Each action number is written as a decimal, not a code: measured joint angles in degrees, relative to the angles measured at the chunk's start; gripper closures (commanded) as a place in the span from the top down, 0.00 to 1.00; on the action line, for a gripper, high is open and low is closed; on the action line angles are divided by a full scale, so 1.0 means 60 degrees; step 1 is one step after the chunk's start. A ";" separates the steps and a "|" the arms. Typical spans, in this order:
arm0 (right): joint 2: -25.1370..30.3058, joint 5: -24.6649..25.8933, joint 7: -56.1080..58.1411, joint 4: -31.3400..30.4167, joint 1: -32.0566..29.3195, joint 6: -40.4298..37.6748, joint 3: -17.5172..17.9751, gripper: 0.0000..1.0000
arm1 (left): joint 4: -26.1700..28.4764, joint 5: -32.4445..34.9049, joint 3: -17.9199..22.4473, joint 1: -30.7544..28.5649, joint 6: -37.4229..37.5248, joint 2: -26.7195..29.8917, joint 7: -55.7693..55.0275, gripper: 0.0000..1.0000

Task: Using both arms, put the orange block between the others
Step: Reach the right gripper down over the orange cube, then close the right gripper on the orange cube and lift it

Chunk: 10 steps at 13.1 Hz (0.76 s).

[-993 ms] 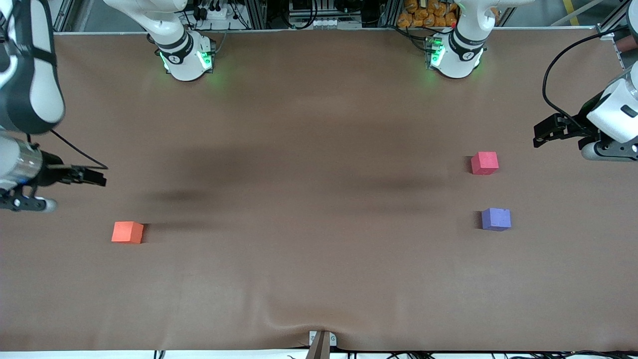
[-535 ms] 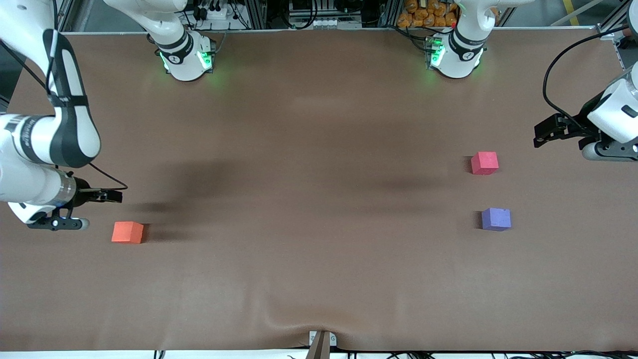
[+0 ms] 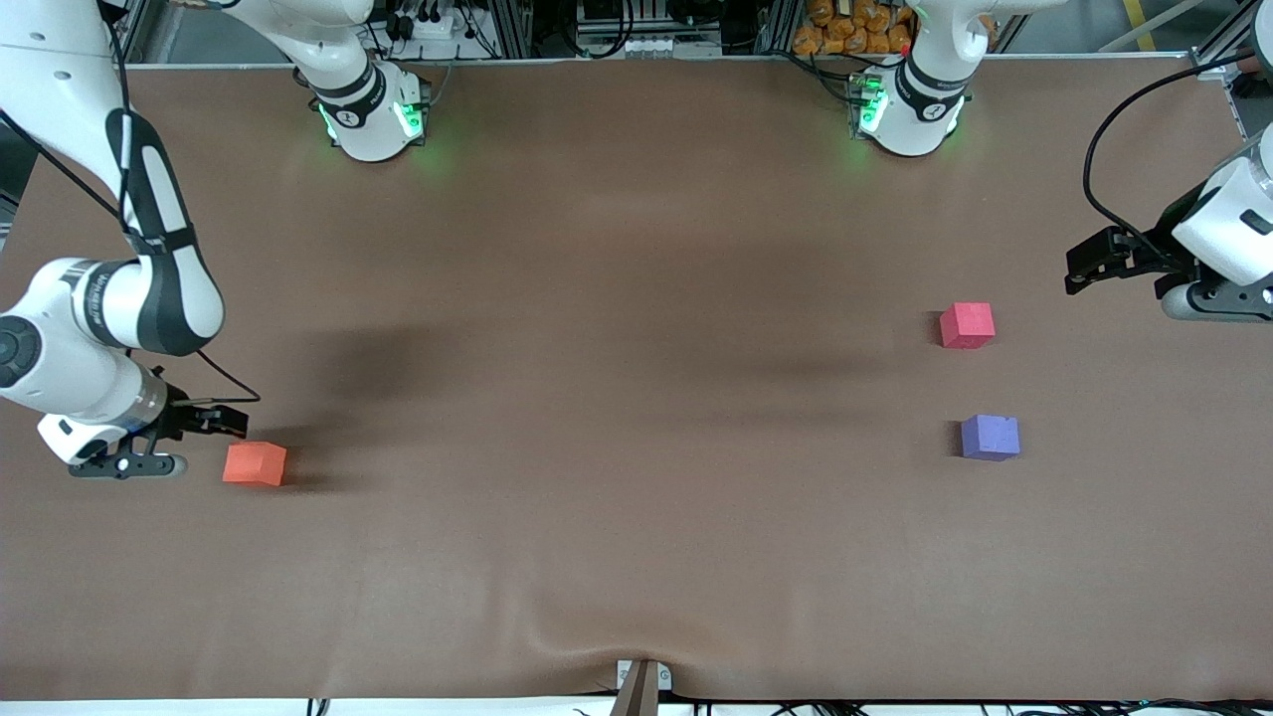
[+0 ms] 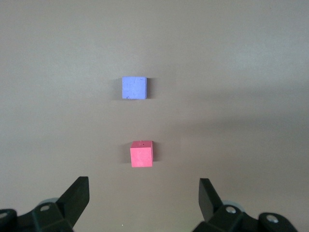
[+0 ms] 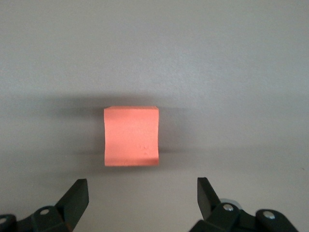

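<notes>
Next, my right gripper grabs the orange block (image 3: 255,463) by its opposite sides, to set it between the pinkish-red and purple-blue cubes.
The orange block (image 3: 255,463) (image 5: 131,136) lies on the brown table toward the right arm's end. My right gripper (image 3: 237,420) (image 5: 142,193) hangs open just beside it, fingers wide apart with nothing between them. The others sit toward the left arm's end: a pinkish-red cube (image 3: 967,325) (image 4: 141,153) and a purple-blue cube (image 3: 990,438) (image 4: 134,88) nearer the front camera, with a gap between them. My left gripper (image 3: 1079,268) (image 4: 144,193) waits open above the table's end beside the red cube, holding nothing.
The brown table cover (image 3: 636,398) has a wrinkle at its front edge by a small bracket (image 3: 641,681). The two arm bases (image 3: 373,114) (image 3: 905,109) glow green along the back edge.
The right arm has swung down and toward the orange block, bringing its open gripper close beside it. The left arm and all three cubes stayed still.
</notes>
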<state>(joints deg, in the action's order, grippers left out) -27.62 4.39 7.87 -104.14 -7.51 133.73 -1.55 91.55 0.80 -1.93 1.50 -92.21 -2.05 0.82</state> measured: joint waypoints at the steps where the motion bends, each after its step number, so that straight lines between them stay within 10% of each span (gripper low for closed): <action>1: -0.0193 -0.0020 -0.0008 0.0100 0.0001 0.0089 0.0019 1.00 | 0.0001 0.0000 0.0000 -0.0001 0.0000 0.0000 0.0000 1.00; 10: -0.1767 -0.0194 -0.0011 0.1371 0.0097 0.0129 0.0052 1.00 | 0.0003 0.0000 0.0004 -0.0107 0.0000 0.0000 0.0000 1.00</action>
<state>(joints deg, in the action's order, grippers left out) -38.22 3.23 7.81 -95.91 -6.92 134.51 -1.24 91.57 0.80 -1.90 0.86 -92.21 -2.06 0.82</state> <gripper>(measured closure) 0.000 0.000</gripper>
